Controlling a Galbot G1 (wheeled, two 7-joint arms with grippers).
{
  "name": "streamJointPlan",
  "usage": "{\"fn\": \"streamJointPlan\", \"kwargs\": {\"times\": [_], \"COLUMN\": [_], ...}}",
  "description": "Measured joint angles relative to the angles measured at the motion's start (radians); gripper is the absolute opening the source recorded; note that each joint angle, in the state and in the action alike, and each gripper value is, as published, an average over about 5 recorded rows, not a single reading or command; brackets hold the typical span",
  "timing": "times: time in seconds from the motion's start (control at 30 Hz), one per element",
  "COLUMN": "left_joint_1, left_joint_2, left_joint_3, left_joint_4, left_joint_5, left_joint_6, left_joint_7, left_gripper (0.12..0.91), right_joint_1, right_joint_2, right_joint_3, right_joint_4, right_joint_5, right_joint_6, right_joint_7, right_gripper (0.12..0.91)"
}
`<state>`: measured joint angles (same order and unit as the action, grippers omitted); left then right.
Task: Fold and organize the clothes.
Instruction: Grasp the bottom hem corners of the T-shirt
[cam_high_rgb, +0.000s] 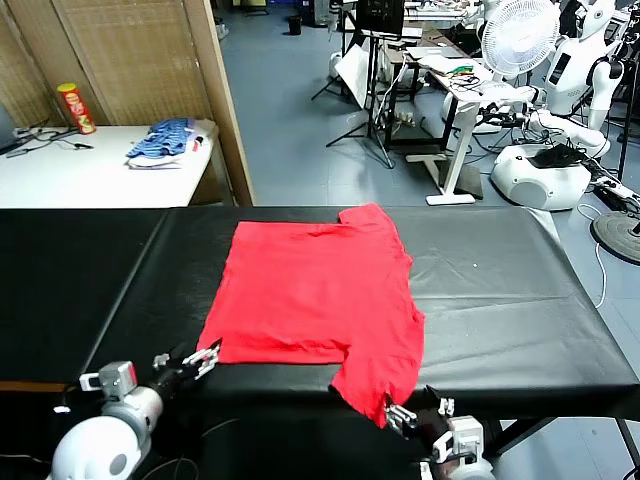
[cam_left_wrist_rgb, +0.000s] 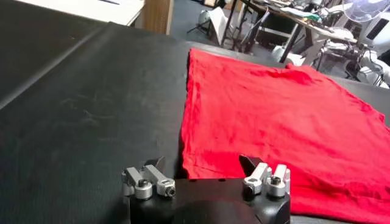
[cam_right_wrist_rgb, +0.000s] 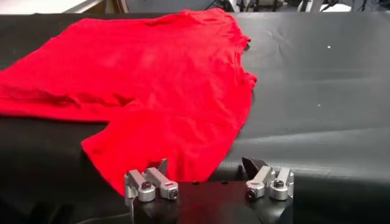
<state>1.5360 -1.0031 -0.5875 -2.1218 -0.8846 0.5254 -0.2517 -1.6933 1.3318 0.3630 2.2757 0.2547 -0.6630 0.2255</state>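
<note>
The low sleeve comes next, and the right gripper should pick it up by the cuff's corner (cam_high_rgb: 382, 424) to fold the red T-shirt (cam_high_rgb: 315, 290).
The clothes, one bright red T-shirt (cam_high_rgb: 315, 290), lie spread flat on the black table (cam_high_rgb: 500, 290), plain red side up, with one sleeve hanging over the near edge. My left gripper (cam_high_rgb: 203, 358) is open at the shirt's near left corner, its jaws straddling the hem (cam_left_wrist_rgb: 201, 165) without holding it. My right gripper (cam_high_rgb: 400, 413) is open at the near edge, with the low sleeve (cam_right_wrist_rgb: 164, 146) just in front of its fingers. In the wrist views the left gripper (cam_left_wrist_rgb: 204, 165) and right gripper (cam_right_wrist_rgb: 207, 165) both show wide gaps.
A white side table (cam_high_rgb: 100, 160) at the back left holds a blue striped pile (cam_high_rgb: 165, 140) and a red can (cam_high_rgb: 75, 108). A wooden partition (cam_high_rgb: 215, 90) stands behind the black table. Desks, a fan (cam_high_rgb: 520, 35) and other robots fill the back right.
</note>
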Motion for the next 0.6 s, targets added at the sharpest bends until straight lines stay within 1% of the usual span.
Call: {"fn": "streamJointPlan", "kwargs": {"times": [0.07, 0.23, 0.27, 0.33, 0.37, 0.47, 0.5, 0.6], "left_joint_1": [0.0, 0.0, 0.0, 0.001, 0.001, 0.001, 0.001, -0.001], "left_joint_2": [-0.001, -0.003, -0.003, -0.004, -0.004, -0.006, -0.007, -0.01], "left_joint_3": [0.0, 0.0, 0.001, 0.001, 0.001, 0.004, 0.006, 0.013], "left_joint_4": [0.001, 0.007, 0.009, 0.011, 0.012, 0.013, 0.014, 0.02], "left_joint_5": [0.002, 0.006, 0.006, 0.004, 0.003, 0.002, 0.002, 0.002], "left_joint_6": [0.003, 0.016, 0.018, 0.021, 0.022, 0.028, 0.03, 0.038], "left_joint_7": [0.001, 0.005, 0.005, 0.005, 0.005, 0.005, 0.005, 0.005], "left_gripper": [0.798, 0.796, 0.786, 0.731, 0.687, 0.526, 0.459, 0.308], "right_joint_1": [0.0, 0.001, 0.001, 0.001, 0.001, 0.0, -0.001, -0.004], "right_joint_2": [0.001, 0.006, 0.006, 0.007, 0.008, 0.008, 0.008, 0.006], "right_joint_3": [-0.002, -0.01, -0.011, -0.011, -0.011, -0.006, -0.003, 0.008], "right_joint_4": [-0.002, -0.007, -0.008, -0.009, -0.01, -0.014, -0.015, -0.013], "right_joint_5": [0.0, 0.0, 0.0, -0.001, -0.003, -0.011, -0.013, -0.016], "right_joint_6": [0.0, -0.002, -0.003, -0.006, -0.008, -0.011, -0.011, -0.012], "right_joint_7": [0.003, 0.015, 0.017, 0.022, 0.024, 0.027, 0.027, 0.028], "right_gripper": [0.672, 0.491, 0.452, 0.371, 0.314, 0.187, 0.159, 0.124]}}
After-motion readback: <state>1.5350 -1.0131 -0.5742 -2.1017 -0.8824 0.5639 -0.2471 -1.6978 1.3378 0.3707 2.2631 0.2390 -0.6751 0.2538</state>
